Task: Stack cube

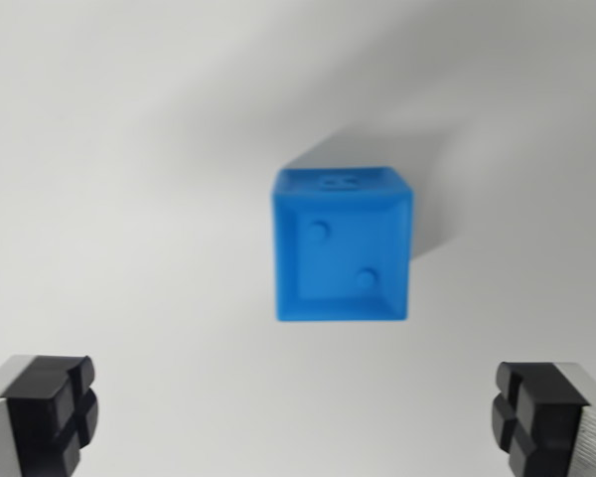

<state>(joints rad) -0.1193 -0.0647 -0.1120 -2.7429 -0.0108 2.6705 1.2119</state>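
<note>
The gripper grabs the blue cube (343, 246) by its opposite sides next, to stack it on another cube.
A blue cube (343, 246) with two raised dots on its facing side rests on a white surface, near the middle of the wrist view. My gripper (296, 422) is open. Its two black fingertips show at the bottom corners, one at the wrist view's left (50, 405) and one at the wrist view's right (539, 407). The cube lies beyond the fingertips, apart from both, and nothing is between them. No second cube shows in this view.
The white surface (129, 199) fills the whole view. A soft shadow falls behind the cube toward the upper right.
</note>
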